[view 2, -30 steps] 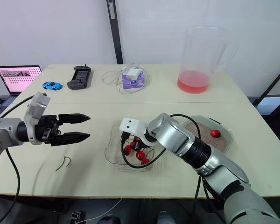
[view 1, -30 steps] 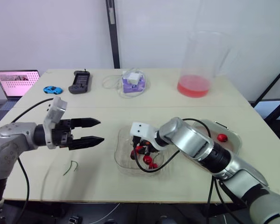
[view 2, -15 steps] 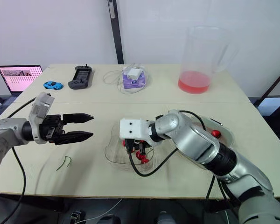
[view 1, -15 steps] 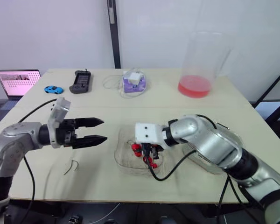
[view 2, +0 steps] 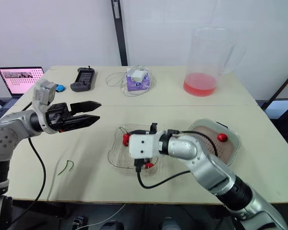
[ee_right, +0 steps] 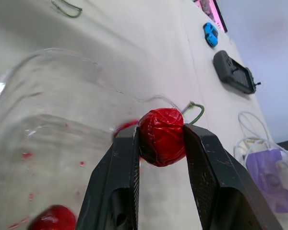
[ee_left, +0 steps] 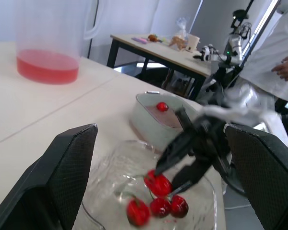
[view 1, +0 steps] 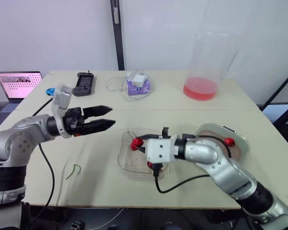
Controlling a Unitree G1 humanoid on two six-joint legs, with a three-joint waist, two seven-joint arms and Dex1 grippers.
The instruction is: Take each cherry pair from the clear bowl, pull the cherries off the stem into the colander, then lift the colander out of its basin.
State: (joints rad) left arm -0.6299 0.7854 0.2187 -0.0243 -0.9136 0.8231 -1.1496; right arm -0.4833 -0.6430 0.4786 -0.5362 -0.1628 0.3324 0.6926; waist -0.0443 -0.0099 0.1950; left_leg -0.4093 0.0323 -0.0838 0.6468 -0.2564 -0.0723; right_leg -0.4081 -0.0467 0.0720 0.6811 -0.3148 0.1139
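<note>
My left gripper should pinch the cherry by its green stem next. My right gripper's fingertips hold the cherry by its sides, and the stem curls out free.
My right gripper is shut on a red cherry, held just above the left rim of the clear bowl. A green stem curls out beside that cherry. More cherries lie in the bowl's bottom. My left gripper hovers open and empty over the table, left of the bowl, its tips pointing at the held cherry. The colander in its basin stands right of the bowl with one cherry inside.
A pitcher of red liquid stands at the back right. A laptop, blue toy car, black handset and purple box with cable line the far edge. A loose green stem lies front left.
My right gripper came up out of the bowl with a cherry and swung to the bowl's left rim. My left gripper rose and moved right, closer to the bowl.
</note>
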